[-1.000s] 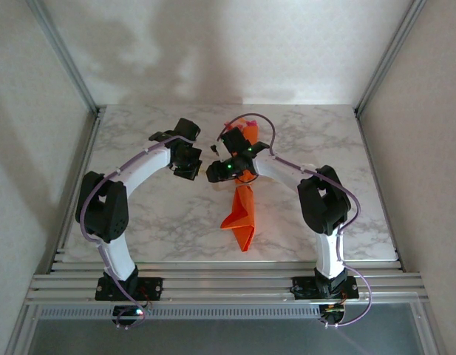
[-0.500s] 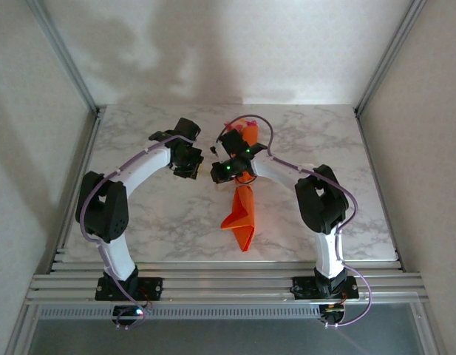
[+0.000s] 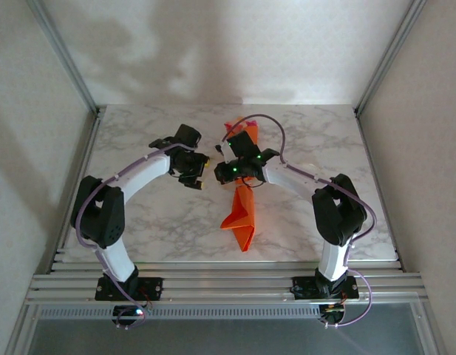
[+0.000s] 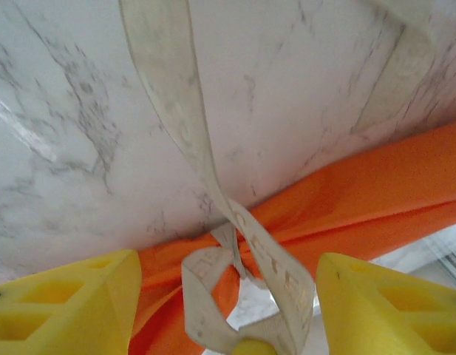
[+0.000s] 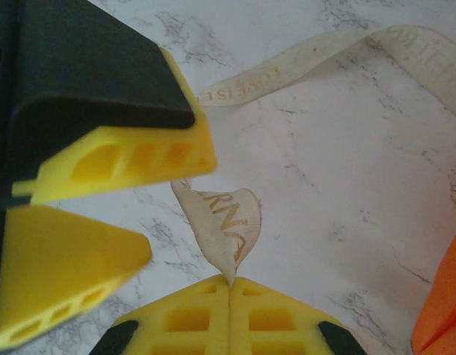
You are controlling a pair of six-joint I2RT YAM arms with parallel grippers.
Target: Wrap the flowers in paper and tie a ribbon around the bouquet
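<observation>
I need to grab the cream ribbon's loop [image 3: 211, 173] [image 4: 267, 330] next with my left gripper, beside the place where my right gripper holds it, to tie the trailing ribbon.
The orange paper [image 3: 244, 211] lies as a narrow cone on the marble, wide end away from me; a bit of pink from the flowers [image 3: 230, 124] shows there. The cream ribbon [image 4: 171, 89] crosses the paper [image 4: 375, 192] and makes a loose loop between the yellow fingers [image 4: 72, 303] of my left gripper [image 4: 228, 266], which stands open without pinching it. My right gripper [image 5: 230, 285] is shut on a curled ribbon [image 5: 224, 222] end. The two grippers, left [image 3: 201, 176] and right [image 3: 219, 171], almost meet just left of the cone's middle.
The left gripper's open fingers [image 5: 124, 155] sit close in front of the right gripper. More ribbon [image 5: 324, 55] trails over the marble tabletop [image 3: 139, 214]. Metal frame posts [image 3: 69, 63] stand at the table's back corners, and rails run along its near edge.
My left gripper has opened and let go of the ribbon, shifting slightly right. The right gripper has shut on the ribbon end, and its elbow has swung right.
</observation>
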